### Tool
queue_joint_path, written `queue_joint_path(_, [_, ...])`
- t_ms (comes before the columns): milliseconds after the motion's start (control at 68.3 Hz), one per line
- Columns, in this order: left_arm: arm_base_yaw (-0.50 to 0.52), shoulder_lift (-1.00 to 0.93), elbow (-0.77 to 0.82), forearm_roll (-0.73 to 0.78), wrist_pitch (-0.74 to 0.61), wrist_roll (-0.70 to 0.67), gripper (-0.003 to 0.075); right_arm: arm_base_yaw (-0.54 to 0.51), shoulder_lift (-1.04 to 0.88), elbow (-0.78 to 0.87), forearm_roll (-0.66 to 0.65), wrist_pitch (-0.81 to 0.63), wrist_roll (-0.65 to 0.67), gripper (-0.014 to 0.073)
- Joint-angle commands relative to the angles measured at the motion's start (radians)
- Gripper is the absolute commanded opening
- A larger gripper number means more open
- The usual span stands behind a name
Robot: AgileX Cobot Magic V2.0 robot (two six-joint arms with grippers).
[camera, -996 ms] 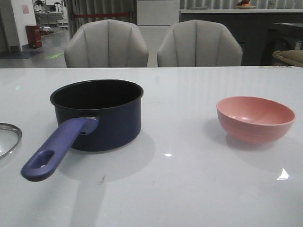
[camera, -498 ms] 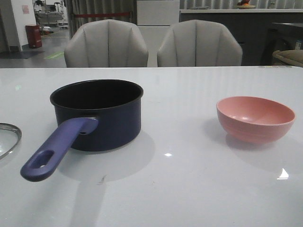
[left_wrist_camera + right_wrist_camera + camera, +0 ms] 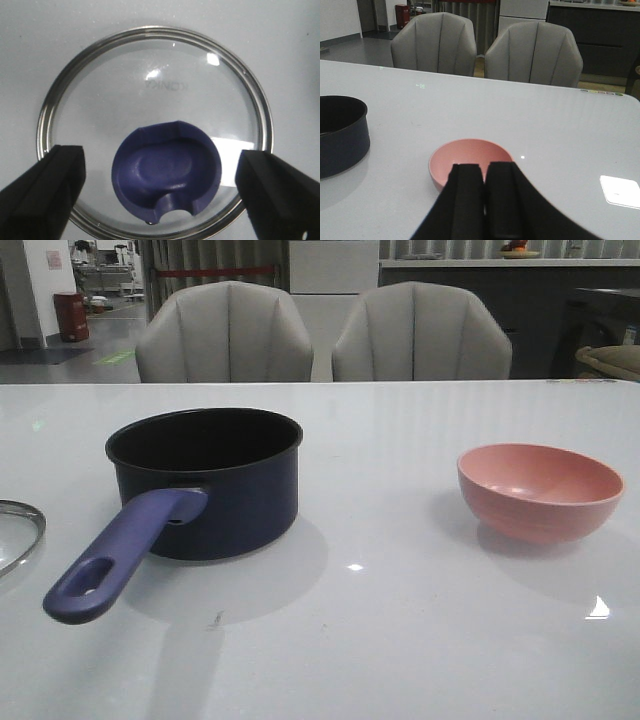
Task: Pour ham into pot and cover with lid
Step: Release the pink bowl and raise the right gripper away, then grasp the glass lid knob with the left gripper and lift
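My left gripper moves down, before it closes on the blue knob (image 3: 167, 172), since the knob sits small below the gripper's open fingers.
The dark navy pot (image 3: 205, 485) stands left of centre on the table, its purple-blue handle (image 3: 120, 555) pointing toward the near left. The glass lid (image 3: 15, 530) lies flat at the left edge. In the left wrist view the lid (image 3: 160, 85) fills the frame, and my left gripper (image 3: 160, 167) hovers open over it, one finger on each side of the blue knob (image 3: 167, 172), apart from it. My right gripper (image 3: 484, 172) is shut on nothing, on the near side of the pink bowl (image 3: 470, 154). No ham shows in any view; the pot's inside is dark.
The salmon-pink bowl (image 3: 540, 490) sits at the right of the white table (image 3: 380, 640), and its visible inside looks bare. Two grey chairs (image 3: 225, 335) stand behind the far edge. The pot (image 3: 340, 135) also appears in the right wrist view.
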Motion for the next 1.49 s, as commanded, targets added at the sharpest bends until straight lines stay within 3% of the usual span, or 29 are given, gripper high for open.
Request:
queue_joint_path(0, [-0.008,-0.020,-0.029,-0.008,0.003,-0.011,0.0638,0.002,0.008,-0.028,-0.001,-0.091,-0.005,0.0148])
queue_joint_path(293, [-0.049,0.039,-0.029,0.004,0.020,-0.001,0.0610,0.002,0.008,-0.028,-0.001,-0.091,-0.005,0.0148])
queue_joint_path(615, [-0.047,0.044,-0.029,0.012,-0.001,-0.001,0.0256,0.002,0.008,-0.028,-0.001,-0.091,-0.005,0.0148])
queue_joint_path(761, [-0.047,0.044,-0.029,0.012,-0.009,-0.001,0.0161,0.002,0.008,-0.028,-0.001,-0.091,-0.005,0.0148])
queue_joint_path(1479, [-0.047,-0.028,-0.029,0.013,-0.006,-0.001,0.0153,0.002,0.008,-0.028,-0.001,-0.091,-0.005,0.0148])
